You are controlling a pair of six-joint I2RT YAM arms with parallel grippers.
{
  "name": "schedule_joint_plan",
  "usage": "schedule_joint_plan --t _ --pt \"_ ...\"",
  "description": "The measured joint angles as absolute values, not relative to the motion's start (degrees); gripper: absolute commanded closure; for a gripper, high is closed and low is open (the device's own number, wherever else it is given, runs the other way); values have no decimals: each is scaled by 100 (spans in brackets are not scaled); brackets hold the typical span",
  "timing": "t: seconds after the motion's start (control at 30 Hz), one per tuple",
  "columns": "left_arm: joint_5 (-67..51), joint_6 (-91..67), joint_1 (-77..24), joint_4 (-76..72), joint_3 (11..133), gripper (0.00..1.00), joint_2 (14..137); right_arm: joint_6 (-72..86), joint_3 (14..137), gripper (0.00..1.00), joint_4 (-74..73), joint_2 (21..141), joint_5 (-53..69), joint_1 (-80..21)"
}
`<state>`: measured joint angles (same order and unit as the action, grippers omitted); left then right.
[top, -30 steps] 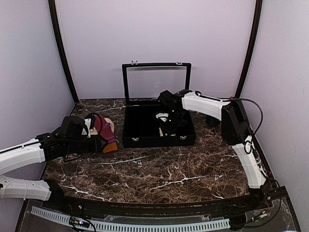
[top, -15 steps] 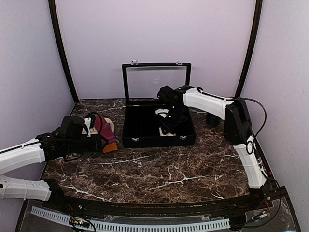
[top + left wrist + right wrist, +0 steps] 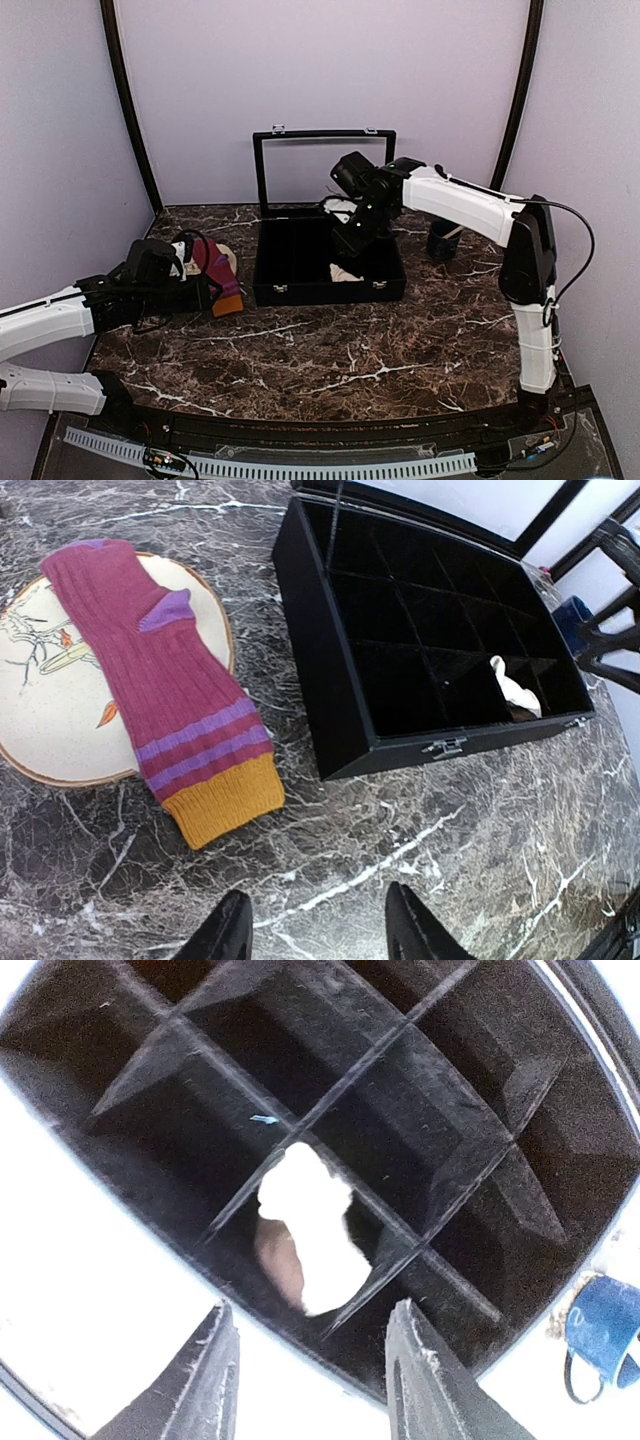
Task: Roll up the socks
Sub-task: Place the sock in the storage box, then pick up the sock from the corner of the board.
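Note:
The maroon-purple sock (image 3: 214, 266) has an orange end, and my left gripper needs to reach it and grab a corner there. The other corner of the orange cuff should stay free for my right gripper.
The maroon-purple sock (image 3: 170, 685) with its orange end (image 3: 222, 800) lies flat, partly on the tan oval mat (image 3: 40, 720); in the top view this sock (image 3: 214, 266) is at the left. My left gripper (image 3: 320, 930) hovers open over bare marble just short of the orange end, holding nothing. The cream-beige sock (image 3: 305, 1225) lies bunched in a front compartment of the black divided box (image 3: 420, 1150). Above that box, my right gripper (image 3: 312, 1380) hangs open and empty. In the top view the right gripper (image 3: 352, 243) is over the cream sock (image 3: 347, 270).
The black box (image 3: 330, 292) stands at the middle back with its glass lid (image 3: 323, 170) upright. A blue mug (image 3: 600, 1325) sits to the right of the box. Marble tabletop (image 3: 330, 350) extends toward the arm bases.
My right gripper has lifted up out of the box with its jaws wider, and the cream sock stays in its compartment. The left arm has barely moved.

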<state>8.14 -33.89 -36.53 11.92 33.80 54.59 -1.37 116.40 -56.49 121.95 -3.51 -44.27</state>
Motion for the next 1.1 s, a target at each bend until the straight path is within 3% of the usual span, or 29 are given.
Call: schedule_joint_plan --t 0.27,0.5,0.77,1.1 --pt "1004 -3583 -3544 871 3205 49 5975 150 10158 52 -4617 11067 -390 -5022" --pt "469 -4053 -2829 294 2917 48 6735 397 9301 52 -3970 10659 -375 -5572" --pt "-362 -4471 -2196 -410 2908 48 7336 513 8875 51 -3726 10648 -325 -5826" --pt "-735 -4613 -2147 -600 2952 49 7913 502 8855 51 -3601 10617 -261 -5830"
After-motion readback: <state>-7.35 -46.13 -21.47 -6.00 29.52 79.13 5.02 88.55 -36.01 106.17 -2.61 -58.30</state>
